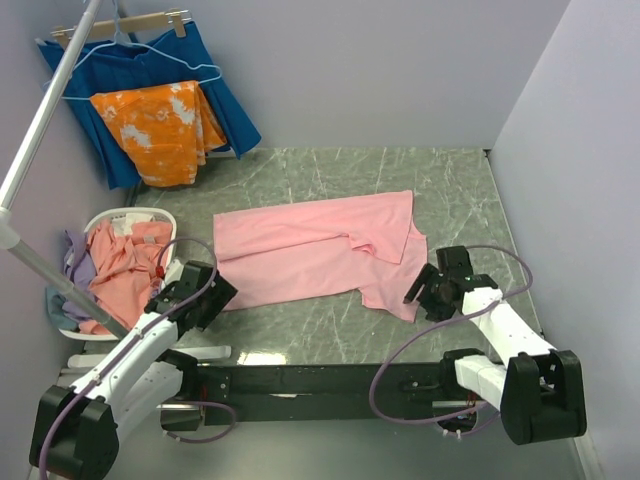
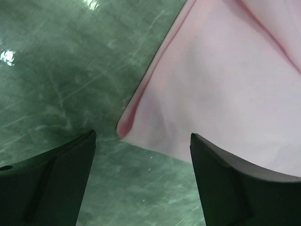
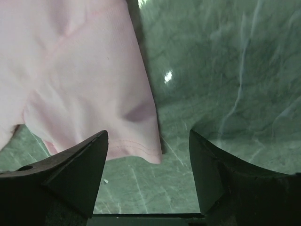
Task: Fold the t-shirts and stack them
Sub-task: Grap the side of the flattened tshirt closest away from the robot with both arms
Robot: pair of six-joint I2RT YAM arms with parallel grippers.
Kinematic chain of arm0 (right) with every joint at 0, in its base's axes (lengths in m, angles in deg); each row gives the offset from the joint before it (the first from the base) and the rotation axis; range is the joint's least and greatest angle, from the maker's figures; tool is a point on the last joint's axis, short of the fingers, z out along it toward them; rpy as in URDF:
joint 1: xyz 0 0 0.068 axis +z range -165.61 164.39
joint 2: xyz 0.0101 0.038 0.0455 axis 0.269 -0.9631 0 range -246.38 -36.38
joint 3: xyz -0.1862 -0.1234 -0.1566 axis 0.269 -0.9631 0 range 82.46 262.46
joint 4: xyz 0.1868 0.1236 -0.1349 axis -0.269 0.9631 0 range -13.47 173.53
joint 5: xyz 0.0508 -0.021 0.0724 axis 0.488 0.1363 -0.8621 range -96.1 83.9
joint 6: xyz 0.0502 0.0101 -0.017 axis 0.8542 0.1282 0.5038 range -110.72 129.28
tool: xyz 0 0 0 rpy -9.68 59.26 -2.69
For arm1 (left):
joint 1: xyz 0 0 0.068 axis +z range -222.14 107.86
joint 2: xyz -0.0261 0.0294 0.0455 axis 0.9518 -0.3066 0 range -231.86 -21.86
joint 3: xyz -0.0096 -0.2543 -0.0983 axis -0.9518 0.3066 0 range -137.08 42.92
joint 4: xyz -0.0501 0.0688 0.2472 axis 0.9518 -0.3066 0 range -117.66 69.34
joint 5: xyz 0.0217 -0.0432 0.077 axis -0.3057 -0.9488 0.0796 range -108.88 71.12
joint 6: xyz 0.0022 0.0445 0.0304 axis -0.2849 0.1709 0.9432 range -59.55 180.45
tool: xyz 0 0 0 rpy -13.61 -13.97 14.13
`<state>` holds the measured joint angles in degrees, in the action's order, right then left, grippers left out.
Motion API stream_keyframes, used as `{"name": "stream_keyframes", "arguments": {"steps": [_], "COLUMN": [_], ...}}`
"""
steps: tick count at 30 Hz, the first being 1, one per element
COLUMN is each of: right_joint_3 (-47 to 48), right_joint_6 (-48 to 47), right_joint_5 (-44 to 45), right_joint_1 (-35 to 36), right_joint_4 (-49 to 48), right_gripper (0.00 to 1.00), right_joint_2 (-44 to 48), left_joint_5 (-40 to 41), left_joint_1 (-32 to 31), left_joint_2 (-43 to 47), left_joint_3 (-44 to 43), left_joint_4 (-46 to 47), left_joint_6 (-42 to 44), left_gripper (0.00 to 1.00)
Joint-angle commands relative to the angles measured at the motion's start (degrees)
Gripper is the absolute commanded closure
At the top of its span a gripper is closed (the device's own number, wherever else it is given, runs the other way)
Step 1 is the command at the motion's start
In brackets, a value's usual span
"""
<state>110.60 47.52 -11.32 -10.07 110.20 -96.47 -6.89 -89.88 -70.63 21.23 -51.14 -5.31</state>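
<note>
The right gripper grabs the near corner of the sleeve hem (image 1: 411, 317) of the light pink t-shirt (image 1: 310, 250) next, to fold the sleeve side inward.
A light pink t-shirt (image 1: 310, 250) lies spread on the green marble table, partly folded over itself. Its near left corner shows in the left wrist view (image 2: 207, 94), its near right sleeve hem in the right wrist view (image 3: 94, 94). My left gripper (image 1: 212, 290) is open and empty just off the shirt's near left corner (image 2: 123, 131). My right gripper (image 1: 422, 290) is open and empty beside the shirt's near right corner (image 3: 150, 150). A salmon-pink shirt (image 1: 125, 270) and a lilac one (image 1: 78, 258) lie crumpled in the white basket (image 1: 130, 215) at the left.
A dark blue pleated cloth (image 1: 150, 70) and an orange cloth with white blotches (image 1: 160, 130) hang on hangers at the back left. A white pole (image 1: 40, 130) slants across the left side. Walls close the table on three sides.
</note>
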Motion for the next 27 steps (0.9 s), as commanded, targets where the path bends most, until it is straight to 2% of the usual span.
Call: {"name": "stream_keyframes", "arguments": {"steps": [1, 3, 6, 10, 13, 15, 16, 17, 20, 27], "right_joint_3": [-1.6, -2.3, -3.7, -5.0, -5.2, -5.0, -4.9, -4.7, -4.4, 2.1], "right_joint_6": [3.6, 4.6, 5.7, 7.0, 7.4, 7.3, 7.1, 7.0, 6.8, 5.4], "right_joint_5": [-2.2, -1.3, -2.6, -4.9, -4.4, -4.4, -4.5, -4.5, -4.7, 1.9], "right_joint_1": [1.3, 2.9, 3.2, 3.6, 3.8, 4.0, 4.0, 4.0, 4.0, 4.0], "right_joint_4": [-0.6, -1.4, -3.4, -4.8, -5.0, -5.4, -5.4, -5.6, -6.0, 0.8], "right_gripper": [0.25, 0.26, 0.29, 0.32, 0.35, 0.43, 0.48, 0.7, 1.0, 1.0], "right_joint_2": [1.8, 1.9, 0.9, -0.1, 0.4, -0.1, -0.5, -1.1, -0.2, 9.2], "left_joint_5": [0.8, 0.8, 1.3, 1.5, 1.9, 1.7, 1.6, 1.5, 1.4, 3.8], "left_joint_1": [-0.2, -0.3, -0.3, -0.4, -0.5, -0.5, -0.5, -0.5, -0.4, -0.5], "left_joint_2": [0.1, -0.6, -2.1, -3.5, -2.6, -1.7, -1.5, -1.5, -1.9, 0.7], "left_joint_3": [1.9, 2.0, 2.2, 2.5, 3.1, 3.9, 4.1, 4.2, 3.8, -1.7], "left_joint_4": [1.3, 2.4, 4.1, 4.8, 4.8, 5.2, 5.3, 5.4, 4.9, -1.1], "left_joint_6": [-2.0, -1.7, -1.7, -1.8, -2.3, -2.4, -2.5, -2.4, -2.2, -1.4], "left_gripper": [0.14, 0.16, 0.23, 0.46, 0.55, 0.63, 0.7, 0.75, 0.87, 0.94]}}
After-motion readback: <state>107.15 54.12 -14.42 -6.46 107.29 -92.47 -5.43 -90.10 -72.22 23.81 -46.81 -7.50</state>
